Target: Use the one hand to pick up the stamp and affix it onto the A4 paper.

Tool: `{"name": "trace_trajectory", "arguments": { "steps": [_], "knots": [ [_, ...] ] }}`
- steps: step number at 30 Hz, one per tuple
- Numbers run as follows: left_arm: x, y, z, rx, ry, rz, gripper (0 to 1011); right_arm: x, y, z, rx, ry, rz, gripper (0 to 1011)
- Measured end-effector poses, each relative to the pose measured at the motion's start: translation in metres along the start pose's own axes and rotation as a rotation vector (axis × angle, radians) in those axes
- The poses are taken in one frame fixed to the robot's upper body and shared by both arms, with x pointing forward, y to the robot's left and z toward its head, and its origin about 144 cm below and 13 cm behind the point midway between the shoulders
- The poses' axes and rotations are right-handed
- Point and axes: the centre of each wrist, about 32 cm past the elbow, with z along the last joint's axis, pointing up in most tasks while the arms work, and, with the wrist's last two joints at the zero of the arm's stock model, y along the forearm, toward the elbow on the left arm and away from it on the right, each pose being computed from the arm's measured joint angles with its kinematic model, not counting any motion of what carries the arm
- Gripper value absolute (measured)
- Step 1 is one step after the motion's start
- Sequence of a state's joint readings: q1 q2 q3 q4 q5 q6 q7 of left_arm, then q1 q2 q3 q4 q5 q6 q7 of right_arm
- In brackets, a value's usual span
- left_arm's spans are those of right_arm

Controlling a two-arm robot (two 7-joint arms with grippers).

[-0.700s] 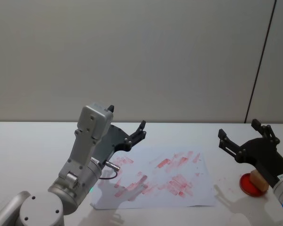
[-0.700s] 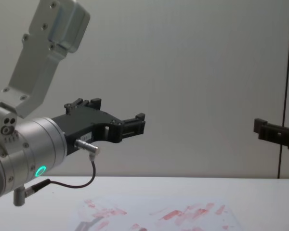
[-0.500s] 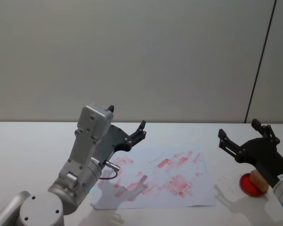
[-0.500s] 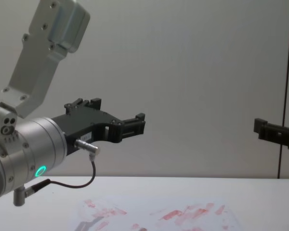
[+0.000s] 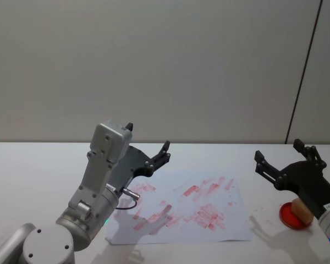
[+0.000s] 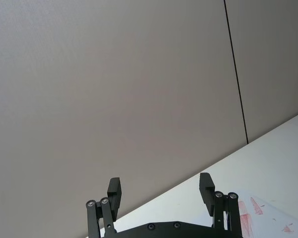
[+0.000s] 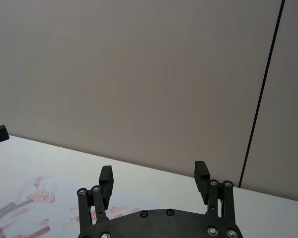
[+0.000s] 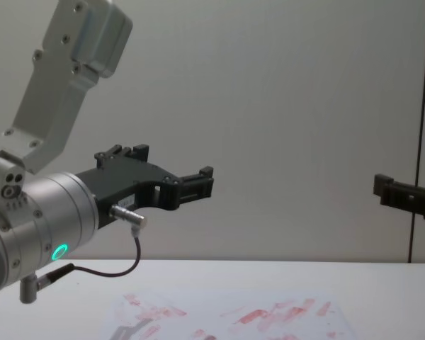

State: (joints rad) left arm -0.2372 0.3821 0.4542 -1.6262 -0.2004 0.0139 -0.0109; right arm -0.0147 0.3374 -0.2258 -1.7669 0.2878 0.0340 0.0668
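The right gripper grips the stamp's upper wooden sides next, since the stamp's base is on the red ink pad.
The A4 paper (image 5: 234, 220) lies flat on the white table, covered with smeared red stamp marks; it also shows low in the chest view (image 8: 234, 315). The stamp (image 5: 301, 209), a small wood-coloured piece, rests on a red round pad at the right, partly hidden behind my right arm. My right gripper (image 5: 278, 150) hovers open and empty above the table, left of and above the stamp; its wrist view shows the gripper (image 7: 154, 172) spread wide. My left gripper (image 5: 148, 137) is raised over the paper's left part, open and empty (image 6: 160, 184).
The red ink pad (image 5: 289, 218) sits right of the paper near the table's right side. A white tabletop (image 5: 38, 165) spreads to the left. A plain grey wall with a dark vertical seam (image 5: 305, 71) stands behind.
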Motion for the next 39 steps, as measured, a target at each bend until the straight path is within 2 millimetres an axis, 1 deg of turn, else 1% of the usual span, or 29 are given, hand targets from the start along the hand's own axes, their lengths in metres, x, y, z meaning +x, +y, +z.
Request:
{"name": "trace_trajectory", "arguments": {
  "steps": [15, 21, 26, 30, 39],
  "knots": [
    [0.0, 0.0, 0.0, 0.0, 0.0, 0.0, 1002, 0.002, -0.001, -0.001, -0.005, -0.002, -0.002, 1001],
    [0.0, 0.0, 0.0, 0.0, 0.0, 0.0, 1003, 0.013, -0.011, -0.002, -0.031, -0.006, -0.019, 1001],
    [0.0, 0.0, 0.0, 0.0, 0.0, 0.0, 1003, 0.026, -0.024, -0.005, -0.076, -0.021, -0.044, 1001],
    [0.0, 0.0, 0.0, 0.0, 0.0, 0.0, 1002, 0.033, -0.032, -0.007, -0.112, -0.033, -0.058, 1001],
    [0.0, 0.0, 0.0, 0.0, 0.0, 0.0, 1002, 0.041, -0.043, -0.01, -0.201, -0.059, -0.076, 1001]
  ]
}}
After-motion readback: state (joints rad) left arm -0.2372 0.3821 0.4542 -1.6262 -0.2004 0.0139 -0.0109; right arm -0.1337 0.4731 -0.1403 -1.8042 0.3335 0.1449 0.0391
